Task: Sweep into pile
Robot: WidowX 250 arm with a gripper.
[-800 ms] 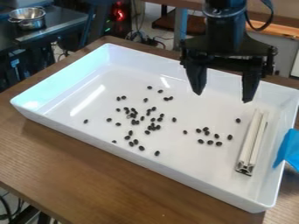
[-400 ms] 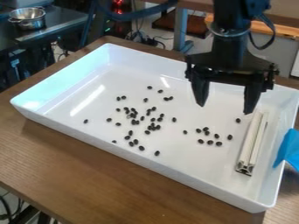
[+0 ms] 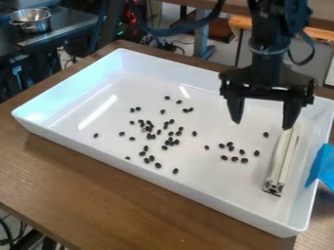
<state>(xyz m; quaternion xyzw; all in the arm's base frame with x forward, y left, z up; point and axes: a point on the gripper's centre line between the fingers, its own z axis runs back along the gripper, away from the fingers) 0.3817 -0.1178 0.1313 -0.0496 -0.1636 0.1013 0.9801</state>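
Observation:
The gripper grabs the silver metal bar by its long sides next, to sweep the scattered black beans into a pile.
My gripper (image 3: 263, 125) hangs over the tray's right part with its two fingers spread wide and nothing between them. Its right finger stands by the upper end of a pale bar (image 3: 281, 158), which lies lengthwise near the tray's right wall. Small black beans (image 3: 149, 129) are scattered over the left and middle of the white tray (image 3: 170, 184). Several more beans (image 3: 234, 158) form a loose group left of the bar, and a single bean (image 3: 266, 134) lies just beside the bar's upper half.
A blue cloth or tape (image 3: 321, 167) hangs over the tray's right rim. The tray's raised walls stand on a brown wooden table (image 3: 111, 195). A metal bowl sits on a dark counter at the upper left.
The gripper has moved right and somewhat down toward the bar, its fingers still apart. The beans, bar and tray have not moved.

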